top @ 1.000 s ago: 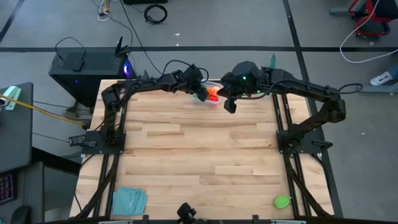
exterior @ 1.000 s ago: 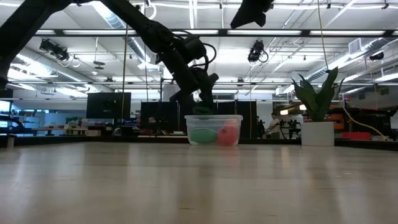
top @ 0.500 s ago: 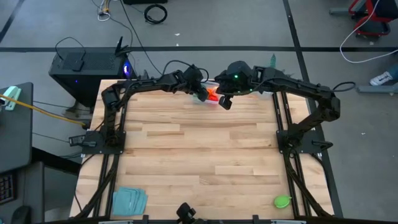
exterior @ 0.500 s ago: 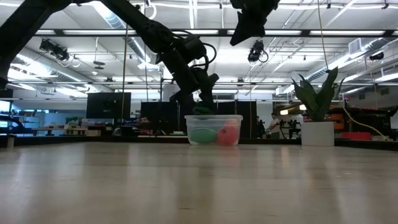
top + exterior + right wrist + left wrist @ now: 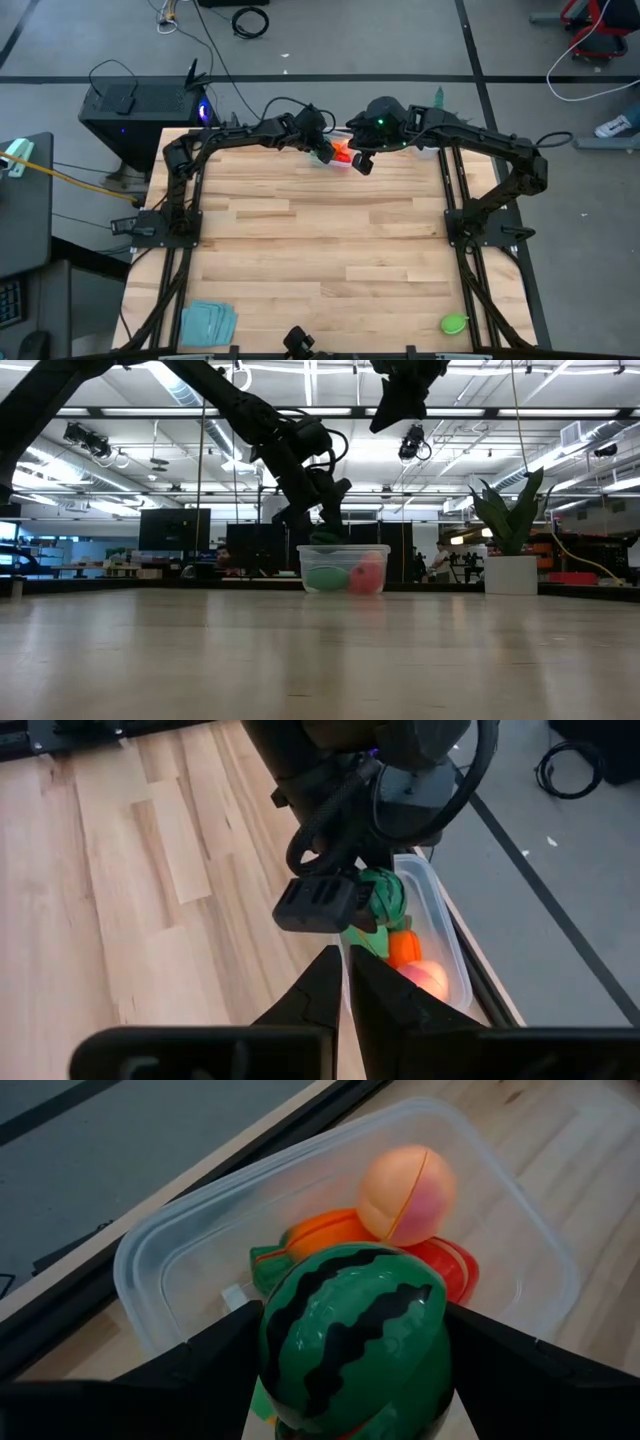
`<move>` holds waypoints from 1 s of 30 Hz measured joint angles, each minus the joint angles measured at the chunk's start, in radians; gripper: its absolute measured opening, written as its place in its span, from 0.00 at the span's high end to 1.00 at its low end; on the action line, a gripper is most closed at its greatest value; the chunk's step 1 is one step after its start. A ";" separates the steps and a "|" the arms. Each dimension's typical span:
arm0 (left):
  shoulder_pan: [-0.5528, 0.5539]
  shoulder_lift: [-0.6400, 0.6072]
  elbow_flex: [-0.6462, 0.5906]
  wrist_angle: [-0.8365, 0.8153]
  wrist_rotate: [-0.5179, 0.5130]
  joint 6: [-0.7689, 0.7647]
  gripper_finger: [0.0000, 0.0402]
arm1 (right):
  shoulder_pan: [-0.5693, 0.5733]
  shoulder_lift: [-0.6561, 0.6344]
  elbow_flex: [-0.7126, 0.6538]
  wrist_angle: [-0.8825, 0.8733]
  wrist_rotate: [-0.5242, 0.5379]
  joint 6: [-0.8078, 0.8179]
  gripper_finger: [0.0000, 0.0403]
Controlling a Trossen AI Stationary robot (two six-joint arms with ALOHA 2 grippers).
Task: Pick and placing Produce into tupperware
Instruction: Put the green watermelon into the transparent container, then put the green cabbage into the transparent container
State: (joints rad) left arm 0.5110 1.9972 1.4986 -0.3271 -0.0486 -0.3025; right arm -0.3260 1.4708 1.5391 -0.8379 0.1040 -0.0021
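Observation:
The striped watermelon (image 5: 355, 1340) is over the clear tupperware (image 5: 180, 1250) in the left wrist view, inside its rim, and would drop in, so my left gripper opens now.
The clear tupperware (image 5: 343, 153) stands at the table's far edge, and in the left wrist view the tupperware (image 5: 180, 1250) holds a peach (image 5: 407, 1193), an orange carrot (image 5: 325, 1232) and a red piece (image 5: 450, 1268). My left gripper (image 5: 323, 151) hangs over it, shut on a striped green toy watermelon (image 5: 350, 1330). My right gripper (image 5: 362, 164) hovers just right of the box, high above it, shut and holding nothing (image 5: 346, 982). Another green produce piece (image 5: 453, 323) lies near the table's near right corner. My left gripper pinches the toy watermelon between its two fingers, one on each flank (image 5: 275, 1345). The fingers (image 5: 205, 1370) come from above, slanting down toward the box. The watermelon is held right at the tupperware's open top, above the pieces inside.
A teal folded cloth (image 5: 208, 322) lies at the near left corner. In the low view, a spiky plant in a white pot (image 5: 510, 570) stands right of the tupperware (image 5: 343, 568). Bare wood (image 5: 320, 250) fills the middle of the table.
My right gripper has moved a little toward the table's left and far edge, closer to the tupperware, and has come down slightly in the low view. My left gripper and the watermelon have kept still over the box.

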 joint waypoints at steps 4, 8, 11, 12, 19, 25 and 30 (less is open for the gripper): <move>0.000 0.000 0.000 0.000 0.000 0.000 0.28 | 0.000 0.000 0.000 0.000 0.000 0.000 0.92; 0.000 0.000 0.000 -0.002 0.000 0.000 0.28 | 0.000 0.000 0.000 0.000 0.000 0.000 0.92; 0.000 0.000 0.000 -0.009 -0.001 0.000 0.28 | 0.001 0.000 0.000 0.000 0.000 0.000 0.92; 0.000 0.000 0.000 -0.010 -0.011 -0.001 0.28 | 0.001 0.000 0.000 0.000 0.000 0.000 0.92; 0.003 -0.001 0.000 -0.016 -0.034 0.019 0.28 | 0.001 0.000 0.000 0.000 0.000 0.000 0.92; 0.007 -0.001 0.000 -0.015 -0.036 -0.015 0.21 | 0.001 0.000 0.000 0.000 0.000 0.000 0.92; 0.010 -0.001 0.000 -0.032 -0.074 -0.016 0.05 | 0.001 0.000 0.000 0.000 0.000 0.000 0.92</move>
State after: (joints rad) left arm 0.5209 1.9961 1.4986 -0.3588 -0.1222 -0.3187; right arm -0.3248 1.4708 1.5391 -0.8381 0.1040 -0.0025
